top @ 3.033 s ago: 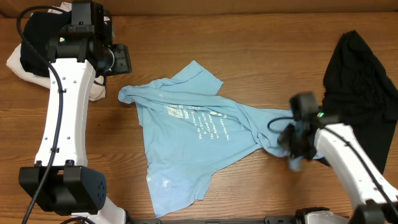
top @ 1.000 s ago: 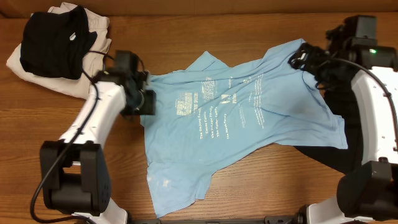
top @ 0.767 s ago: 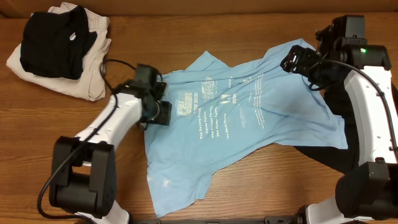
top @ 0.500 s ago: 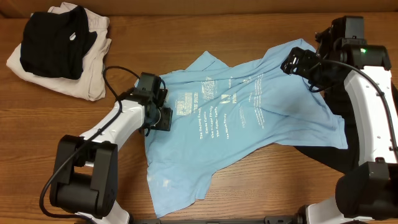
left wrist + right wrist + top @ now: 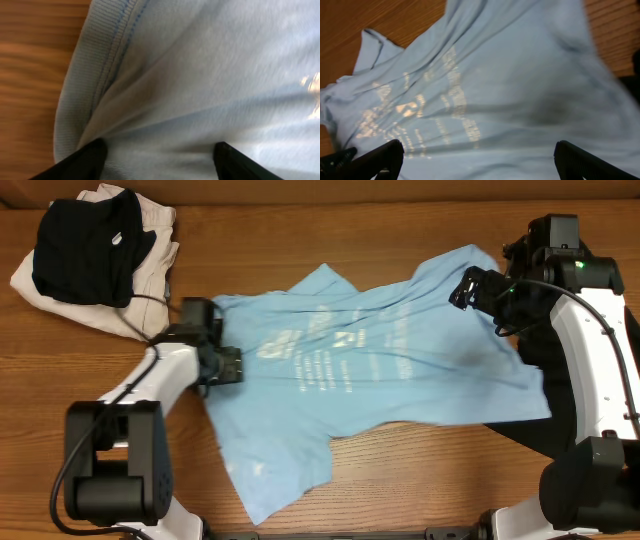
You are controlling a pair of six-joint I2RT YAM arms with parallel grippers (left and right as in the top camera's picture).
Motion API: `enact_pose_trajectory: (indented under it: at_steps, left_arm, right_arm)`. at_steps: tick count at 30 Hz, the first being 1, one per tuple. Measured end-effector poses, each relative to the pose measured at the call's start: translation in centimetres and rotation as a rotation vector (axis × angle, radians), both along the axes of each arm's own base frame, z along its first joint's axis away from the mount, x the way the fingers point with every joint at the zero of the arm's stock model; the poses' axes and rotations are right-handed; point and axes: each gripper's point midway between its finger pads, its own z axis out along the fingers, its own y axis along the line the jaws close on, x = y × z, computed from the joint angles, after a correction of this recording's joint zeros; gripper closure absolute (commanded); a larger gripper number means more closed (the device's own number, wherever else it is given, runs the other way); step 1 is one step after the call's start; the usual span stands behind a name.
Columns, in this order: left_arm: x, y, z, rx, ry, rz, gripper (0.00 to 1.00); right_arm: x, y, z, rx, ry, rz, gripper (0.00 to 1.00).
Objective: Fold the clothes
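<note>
My left gripper grabs the edge of the sky-blue T-shirt (image 5: 370,370) by the near sleeve next, opposite my right gripper, so both get to spread and fold the shirt.
The sky-blue T-shirt (image 5: 370,370) with white lettering lies spread across the middle of the table. My left gripper (image 5: 225,365) sits low at its left edge. In the left wrist view its jaws (image 5: 160,160) stand apart, with wrinkled blue cloth (image 5: 200,75) and the ribbed collar lying between the fingertips. My right gripper (image 5: 468,285) hovers over the shirt's far right corner. It is wide open (image 5: 480,160), with nothing between its fingers and the shirt (image 5: 485,90) below it. A black garment (image 5: 555,445) lies partly under the shirt at the right.
At the far left corner a folded black garment (image 5: 85,240) rests on a beige one (image 5: 45,288). Bare wooden tabletop (image 5: 430,490) shows along the front and along the back edge.
The left gripper has moved left and widened its jaws, and the shirt's left side has slid left with it. The right gripper has opened and now hovers over the far right corner.
</note>
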Motion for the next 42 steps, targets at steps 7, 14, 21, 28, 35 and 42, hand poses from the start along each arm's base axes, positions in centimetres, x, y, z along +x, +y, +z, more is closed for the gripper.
enact_pose_trajectory:
  at_steps: [7, 14, 21, 28, 35, 42]
  left_arm:
    - [-1.2, 8.0, -0.1, 0.029, 0.01, 0.182, 0.24]
    - [-2.2, 8.0, 0.9, 0.021, 0.08, 0.156, 0.08]
    - [-1.3, 5.9, 9.2, 0.007, 0.173, 0.11, 0.01]
    - [-3.7, 0.7, 14.1, -0.001, 0.252, -0.005, 0.0]
    - [-8.1, -4.9, 15.1, -0.001, 0.233, -0.056, 0.0]
    - [-16.8, -9.4, 7.6, -0.085, 0.288, 0.021, 0.16]
  right_arm:
    - [-1.0, 0.1, -0.6, 0.004, 0.048, 0.0, 0.01]
    - [-2.3, 0.7, -2.7, 0.008, 0.116, 0.014, 0.01]
    - [-3.8, 0.8, -1.0, 0.006, 0.104, 0.013, 0.0]
    - [-9.0, 1.0, 5.8, -0.007, -0.021, 0.007, 0.0]
    - [-12.6, 0.2, 8.3, -0.054, -0.079, -0.041, 0.0]
    - [-13.5, 0.0, 4.8, -0.061, -0.009, -0.056, 0.0]
